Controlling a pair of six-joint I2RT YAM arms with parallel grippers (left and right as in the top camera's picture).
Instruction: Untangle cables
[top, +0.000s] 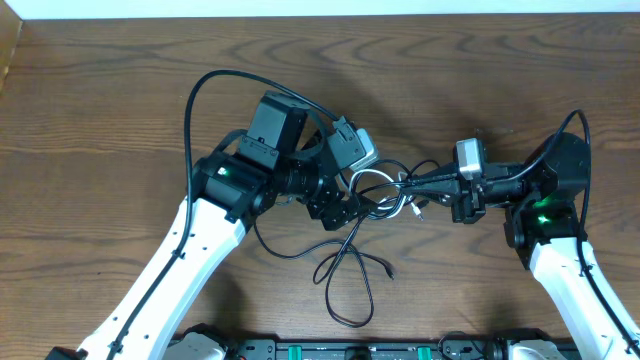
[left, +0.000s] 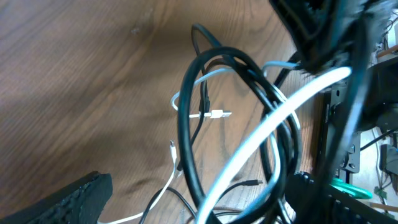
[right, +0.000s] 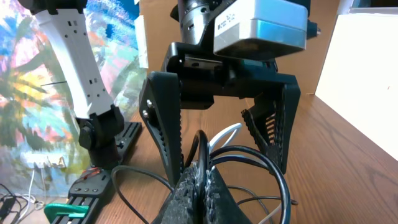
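The black loops and white cable (left: 254, 149) run between both fingers of my left gripper, past the fingers' ends, so it is time to close on the cable loops.
The cables (top: 352, 262) lie tangled mid-table: thin black cords and a white one, with loops trailing toward the front edge. My right gripper (top: 408, 185) reaches in from the right and is shut on a black cable (right: 200, 146) that rises between its fingertips (right: 186, 186). My left gripper (top: 352, 205) stands open just left of it, facing it. In the right wrist view its two fingers (right: 165, 124) straddle the cable loops (right: 261, 158). The left wrist view shows both left fingers (left: 68, 199), black loops (left: 186, 124) and the white cable's plug (left: 214, 114).
The wooden table (top: 120, 90) ends at a white wall strip along the back. A black rail (top: 350, 350) with green parts runs along the front edge. A loose black plug end (top: 388, 270) lies right of the trailing loops.
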